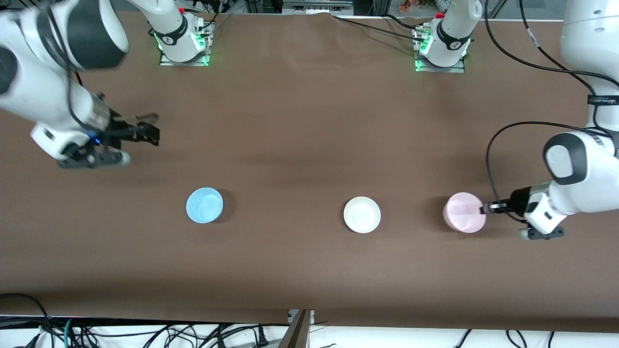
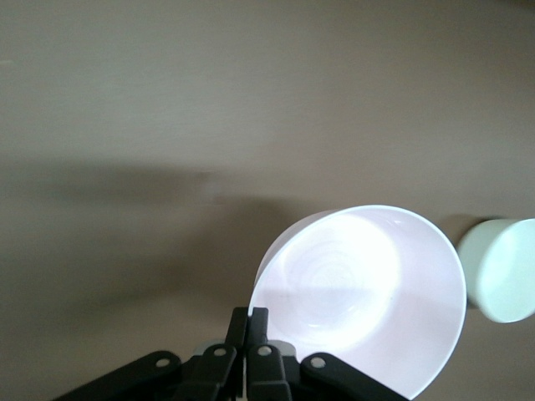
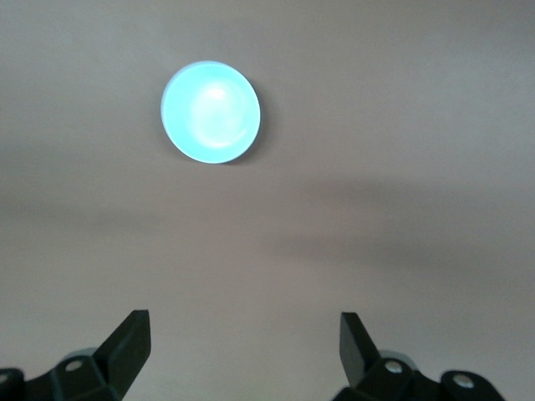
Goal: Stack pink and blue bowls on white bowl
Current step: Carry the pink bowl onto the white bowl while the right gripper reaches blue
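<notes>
My right gripper is to grab the sky-blue bowl's rim (image 1: 204, 188) next, so that it can stack the bowl with the white bowl (image 1: 361, 214).
The pale pink bowl (image 1: 462, 216) is toward the left arm's end of the table. My left gripper (image 1: 483, 209) is shut on its rim, one finger inside and one outside. In the left wrist view the pink bowl (image 2: 368, 292) looks washed out, with my left gripper (image 2: 257, 322) pinching its edge. The white bowl (image 1: 361, 214) sits beside it near the table's middle and also shows in the left wrist view (image 2: 501, 269). The sky-blue bowl (image 1: 204, 205) sits toward the right arm's end. My right gripper (image 1: 150, 128) hangs open and empty over bare table; its wrist view shows the blue bowl (image 3: 211, 111) ahead of the open gripper (image 3: 242, 334).
The brown table (image 1: 300, 121) carries only the three bowls, set in a row. The arm bases (image 1: 184, 43) stand along the edge farthest from the front camera. Cables hang below the table's near edge (image 1: 193, 333).
</notes>
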You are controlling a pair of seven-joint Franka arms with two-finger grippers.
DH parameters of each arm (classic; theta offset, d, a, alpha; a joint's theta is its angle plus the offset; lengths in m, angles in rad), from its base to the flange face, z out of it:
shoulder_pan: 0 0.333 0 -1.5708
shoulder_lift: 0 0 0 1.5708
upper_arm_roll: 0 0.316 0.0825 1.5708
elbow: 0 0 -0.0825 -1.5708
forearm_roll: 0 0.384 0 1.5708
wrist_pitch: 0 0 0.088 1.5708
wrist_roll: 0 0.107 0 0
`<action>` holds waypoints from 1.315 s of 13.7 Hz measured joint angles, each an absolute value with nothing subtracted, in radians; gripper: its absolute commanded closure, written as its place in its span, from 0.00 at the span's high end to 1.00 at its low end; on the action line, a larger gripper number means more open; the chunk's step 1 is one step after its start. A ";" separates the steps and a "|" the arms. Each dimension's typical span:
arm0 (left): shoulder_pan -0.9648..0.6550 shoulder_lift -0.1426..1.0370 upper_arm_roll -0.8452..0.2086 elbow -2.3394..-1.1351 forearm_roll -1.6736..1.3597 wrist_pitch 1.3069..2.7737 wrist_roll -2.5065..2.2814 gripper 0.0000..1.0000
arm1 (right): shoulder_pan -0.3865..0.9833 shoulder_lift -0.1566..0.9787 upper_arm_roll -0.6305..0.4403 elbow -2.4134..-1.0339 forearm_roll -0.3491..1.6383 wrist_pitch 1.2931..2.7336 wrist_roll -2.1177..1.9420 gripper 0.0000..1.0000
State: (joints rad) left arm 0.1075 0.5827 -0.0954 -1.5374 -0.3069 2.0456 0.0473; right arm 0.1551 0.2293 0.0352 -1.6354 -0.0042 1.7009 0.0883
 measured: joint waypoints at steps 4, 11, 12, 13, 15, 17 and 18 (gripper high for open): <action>-0.092 0.614 -0.103 -1.486 -0.303 2.071 -0.159 0.00 | 0.158 0.318 0.035 -1.634 -0.030 1.749 0.085 1.00; -0.228 0.720 -0.132 -1.443 -0.200 2.154 -0.290 0.00 | 0.154 0.540 0.033 -1.711 -0.030 2.185 0.041 0.91; -0.228 0.727 -0.137 -1.440 -0.200 2.158 -0.290 0.00 | 0.149 0.568 0.033 -1.709 -0.029 2.228 0.040 0.86; -0.228 0.732 -0.139 -1.439 -0.200 2.160 -0.290 0.00 | 0.146 0.591 0.033 -1.705 -0.029 2.258 0.038 0.80; -0.228 0.737 -0.139 -1.439 -0.199 2.160 -0.290 0.00 | 0.146 0.625 0.033 -1.695 -0.027 2.289 0.037 0.66; -0.228 0.745 -0.140 -1.438 -0.199 2.179 -0.291 0.00 | 0.147 0.643 0.034 -1.693 -0.026 2.302 0.037 0.49; -0.228 0.750 -0.142 -1.438 -0.199 2.193 -0.292 0.00 | 0.149 0.648 0.035 -1.693 -0.026 2.307 0.037 0.42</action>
State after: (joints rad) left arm -0.2281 0.7503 -0.1420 -1.4382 -0.1993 2.1931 -0.2916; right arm 0.1485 0.6482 0.0347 -1.6932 -0.0261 2.3069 0.0370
